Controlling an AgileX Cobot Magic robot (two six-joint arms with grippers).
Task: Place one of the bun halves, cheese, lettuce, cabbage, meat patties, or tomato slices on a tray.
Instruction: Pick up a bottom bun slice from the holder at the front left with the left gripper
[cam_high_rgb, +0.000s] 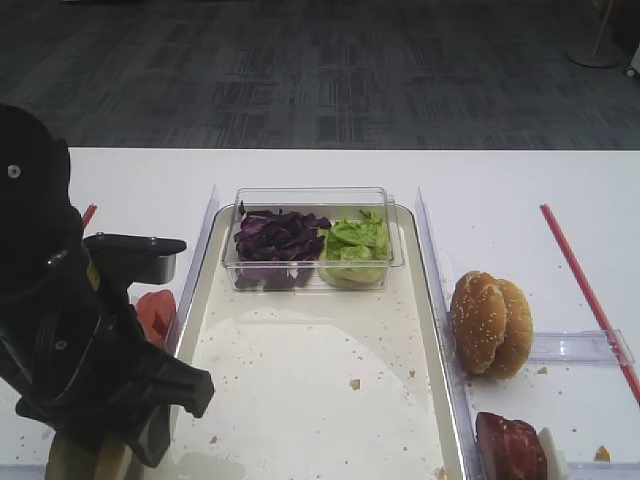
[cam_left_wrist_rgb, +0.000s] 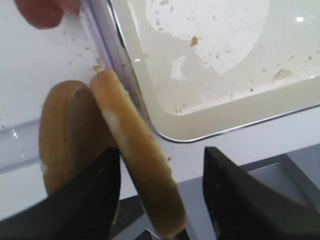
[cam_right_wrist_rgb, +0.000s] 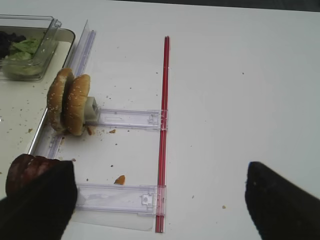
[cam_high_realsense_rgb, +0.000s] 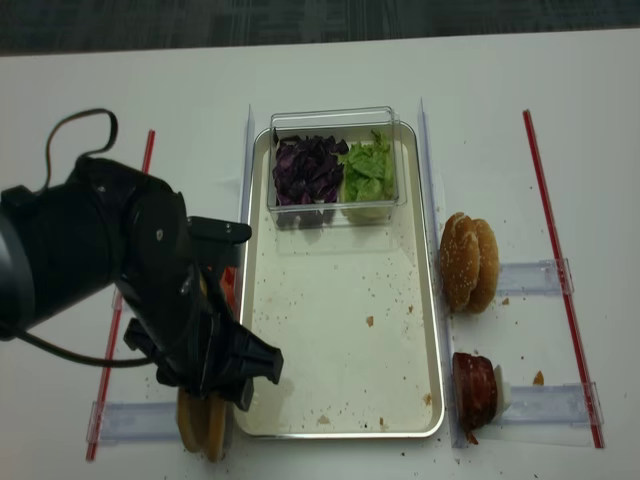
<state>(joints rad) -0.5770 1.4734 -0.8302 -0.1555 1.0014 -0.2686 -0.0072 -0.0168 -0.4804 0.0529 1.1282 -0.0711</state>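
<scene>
The plain bun half's round side is wider than my left gripper's fingers, so I need to grab the bun half by its thin upper edge next.
Two plain bun halves stand on edge just left of the silver tray, near its front corner. My left gripper is open and straddles the right-hand bun half; a gap shows between it and the right finger. Purple cabbage and green lettuce fill a clear box at the tray's far end. Tomato slices stand left of the tray, meat patties to its right. My right gripper hangs open over bare table. Cheese is out of view.
Sesame-seeded buns stand on edge in a clear holder right of the tray. Clear plastic rails and a red strip lie on the white table. The left arm hides the front left corner. Crumbs dot the tray floor.
</scene>
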